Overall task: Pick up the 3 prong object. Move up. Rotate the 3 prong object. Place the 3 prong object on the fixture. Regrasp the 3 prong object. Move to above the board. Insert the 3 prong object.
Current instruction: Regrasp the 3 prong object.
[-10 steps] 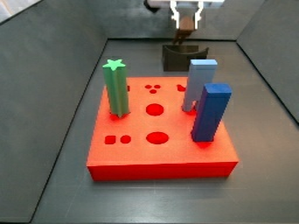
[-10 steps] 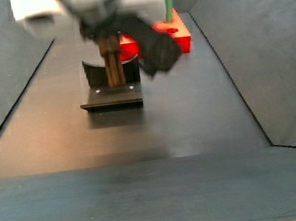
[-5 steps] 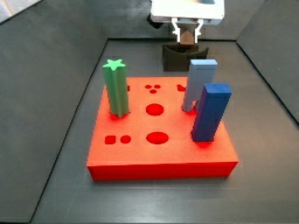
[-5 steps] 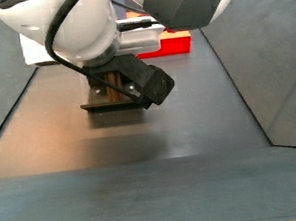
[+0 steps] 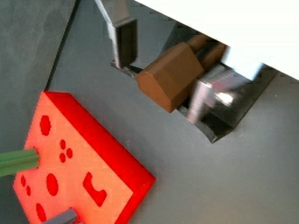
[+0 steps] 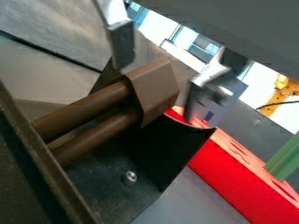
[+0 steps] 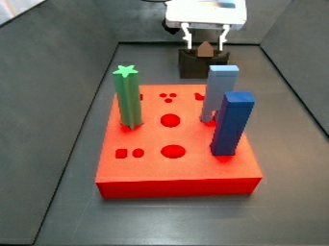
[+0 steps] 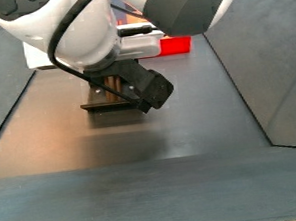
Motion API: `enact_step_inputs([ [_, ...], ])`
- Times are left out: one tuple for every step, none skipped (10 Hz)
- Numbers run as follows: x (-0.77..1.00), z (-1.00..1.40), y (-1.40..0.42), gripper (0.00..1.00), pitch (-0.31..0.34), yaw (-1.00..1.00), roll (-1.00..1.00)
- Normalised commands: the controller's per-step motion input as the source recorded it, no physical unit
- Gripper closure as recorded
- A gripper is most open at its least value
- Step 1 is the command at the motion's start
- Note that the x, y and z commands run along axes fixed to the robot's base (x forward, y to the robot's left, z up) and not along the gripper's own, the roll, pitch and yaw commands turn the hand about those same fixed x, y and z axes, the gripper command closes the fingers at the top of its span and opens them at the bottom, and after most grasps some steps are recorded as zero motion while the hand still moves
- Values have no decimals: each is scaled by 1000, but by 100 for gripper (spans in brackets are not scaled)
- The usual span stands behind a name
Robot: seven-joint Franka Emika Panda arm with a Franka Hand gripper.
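Observation:
The 3 prong object has its round prongs in the dark fixture (image 7: pixel 199 65). My gripper should grab the object next by its wedge-shaped head (image 7: pixel 206 41), which sticks out.
The 3 prong object (image 5: pixel 173 74) is a brown piece with a wedge-shaped head and round prongs (image 6: pixel 70 131). It lies on the dark fixture (image 7: pixel 199 65) at the far end of the floor, beyond the red board (image 7: pixel 167 163). My gripper (image 7: pixel 206 43) is down at the fixture and open. In both wrist views a silver finger (image 5: pixel 122 39) stands on each side of the head, with a thin gap showing at the pad. In a side view the arm (image 8: pixel 102 32) covers most of the fixture (image 8: pixel 110 105), and only a strip of the board (image 8: pixel 175 46) shows.
On the board stand a green star-topped post (image 7: pixel 126 96) and two blue blocks (image 7: pixel 232 123) (image 7: pixel 220 91), the lighter one close in front of the fixture. Sloping grey walls (image 7: pixel 58 86) close in both sides of the floor.
The gripper has opened at the fixture, so its fingers now flank the 3 prong object. The gripper has set the 3 prong object down on the fixture and let go of it.

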Motion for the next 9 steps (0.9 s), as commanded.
enact_step_inputs([
  [0,1000,0,0,-5,-15,24],
  [-5,1000,4,0,-3,-8,31],
  [-23,1000,7,0,7,3,36],
  [-32,1000,4,0,14,8,43],
  [-40,1000,5,0,26,11,40],
  [-42,903,8,0,33,9,33],
  [-37,656,10,0,40,4,27],
  [-35,470,11,0,47,-1,22],
  [-32,219,12,0,56,-8,26],
])
